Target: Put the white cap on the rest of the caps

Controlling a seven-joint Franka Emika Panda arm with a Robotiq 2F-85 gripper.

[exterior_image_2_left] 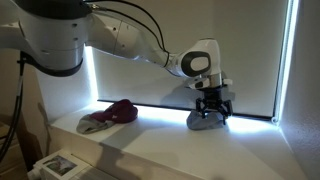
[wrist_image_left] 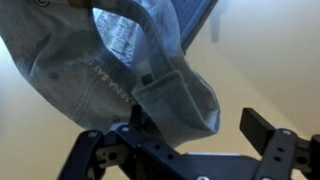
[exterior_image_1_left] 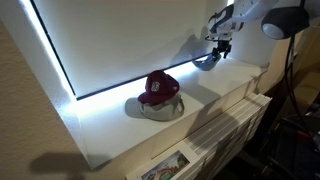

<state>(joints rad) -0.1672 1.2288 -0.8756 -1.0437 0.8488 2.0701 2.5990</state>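
The grey cap's back strap (wrist_image_left: 182,108) hangs between my gripper's open fingers. My gripper needs to close on it now, as it would hold the strap.
The white cap (exterior_image_1_left: 205,63) looks bluish-grey and lies on the white ledge by the lit window, also in an exterior view (exterior_image_2_left: 205,121). In the wrist view it (wrist_image_left: 110,70) fills the upper left, its back strap hanging between my fingers. My gripper (exterior_image_1_left: 218,45) (exterior_image_2_left: 212,104) (wrist_image_left: 190,135) is directly over the cap and open; the right finger stands apart from the fabric, the left is partly hidden behind it. The rest of the caps, a maroon cap (exterior_image_1_left: 158,88) (exterior_image_2_left: 122,110) over a light grey one (exterior_image_1_left: 160,110) (exterior_image_2_left: 93,125), lie further along the ledge.
The white ledge (exterior_image_1_left: 220,90) (exterior_image_2_left: 160,140) runs under a covered window with a bright light strip along its edge (exterior_image_1_left: 110,90). A ribbed radiator (exterior_image_1_left: 235,125) sits below the ledge. A printed sheet (exterior_image_1_left: 165,165) (exterior_image_2_left: 55,165) lies near the front.
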